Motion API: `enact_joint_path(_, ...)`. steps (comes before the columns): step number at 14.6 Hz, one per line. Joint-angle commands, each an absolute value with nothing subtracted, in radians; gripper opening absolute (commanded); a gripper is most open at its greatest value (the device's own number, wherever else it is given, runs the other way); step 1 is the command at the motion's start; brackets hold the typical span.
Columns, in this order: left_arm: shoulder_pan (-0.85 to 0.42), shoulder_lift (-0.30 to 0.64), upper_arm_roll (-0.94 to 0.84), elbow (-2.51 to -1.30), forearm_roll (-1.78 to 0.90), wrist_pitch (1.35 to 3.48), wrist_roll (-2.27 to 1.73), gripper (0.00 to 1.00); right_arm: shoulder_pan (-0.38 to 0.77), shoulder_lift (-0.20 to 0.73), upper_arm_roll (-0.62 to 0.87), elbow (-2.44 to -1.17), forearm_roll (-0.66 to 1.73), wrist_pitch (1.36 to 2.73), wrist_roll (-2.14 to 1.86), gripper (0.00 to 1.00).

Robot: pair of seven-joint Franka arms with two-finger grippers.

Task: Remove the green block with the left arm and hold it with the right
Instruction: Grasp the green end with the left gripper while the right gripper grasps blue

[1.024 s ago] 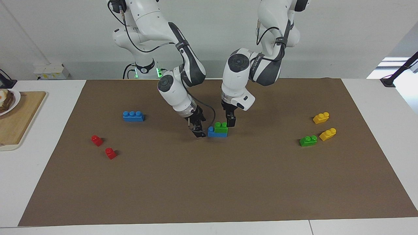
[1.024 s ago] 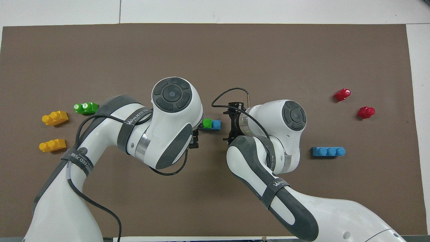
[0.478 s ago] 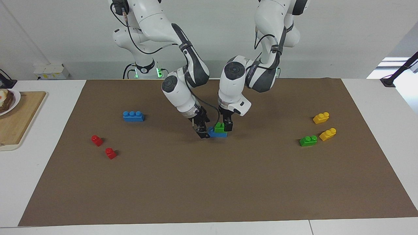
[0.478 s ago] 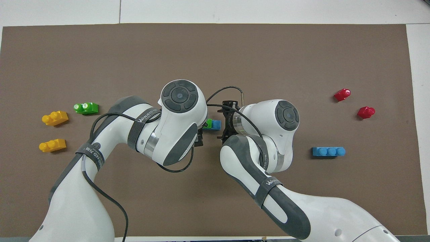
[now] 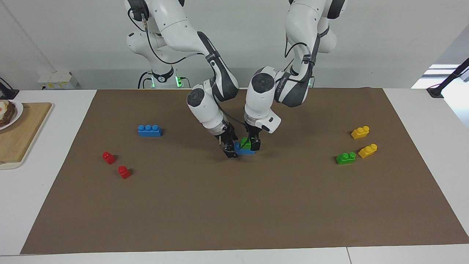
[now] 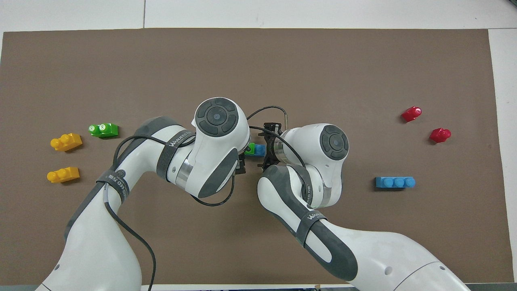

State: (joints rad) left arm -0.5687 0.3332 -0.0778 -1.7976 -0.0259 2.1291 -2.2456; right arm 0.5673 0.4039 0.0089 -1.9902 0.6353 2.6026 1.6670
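Observation:
I will grab the blue brick by its bare end (image 6: 260,150) next with my right gripper. The green block (image 6: 250,149) then stays free for my left gripper to remove.
The green block (image 5: 245,144) is stacked on one end of a blue three-stud brick (image 5: 246,151) in the middle of the brown mat; both also show in the overhead view, the green block (image 6: 250,149) and the blue brick (image 6: 259,150). My left gripper (image 5: 253,143) has come down onto the green block, and its hand covers part of the block from above. My right gripper (image 5: 230,148) is open, low at the blue brick's bare end, with a finger on either side of it.
A second green brick (image 5: 346,158) and two yellow bricks (image 5: 360,132) (image 5: 368,150) lie toward the left arm's end. Another blue brick (image 5: 149,130) and two red pieces (image 5: 109,157) (image 5: 124,172) lie toward the right arm's end. A wooden board (image 5: 22,135) sits off the mat.
Both grippers have closed in on the stack. The left gripper has come down onto the green block, and the right gripper has slid up to the blue brick's end. The bricks have not moved.

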Motion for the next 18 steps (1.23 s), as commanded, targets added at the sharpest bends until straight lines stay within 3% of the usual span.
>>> enact_joint_path(1, -0.577, 0.328, -0.069, -1.827, -0.017, 2.172, -2.264, 1.00, 0.574, 0.423, 0.009, -1.977, 0.658, 2.622, 1.680, 0.92)
enact_joint_path(2, -0.577, 0.328, -0.069, -1.838, -0.017, 2.183, -2.264, 1.00, 0.572, 0.423, 0.009, -1.977, 0.658, 2.622, 1.680, 0.85)
enact_joint_path(6, -0.580, 0.325, -0.069, -1.852, -0.017, 2.197, -2.264, 1.00, 0.571, 0.423, 0.009, -1.976, 0.658, 2.623, 1.680, 0.36)
enact_joint_path(7, -0.580, 0.325, -0.069, -1.852, -0.017, 2.195, -2.263, 1.00, 0.569, 0.423, 0.009, -1.976, 0.658, 2.622, 1.680, 0.22)
enact_joint_path(8, -0.584, 0.325, -0.069, -1.852, -0.017, 2.195, -2.264, 1.00, 0.569, 0.425, 0.009, -1.977, 0.658, 2.622, 1.678, 0.00)
enact_joint_path(18, -0.606, 0.325, -0.069, -1.864, -0.017, 2.206, -2.264, 1.00, 0.565, 0.423, 0.009, -1.987, 0.660, 2.625, 1.667, 0.00)
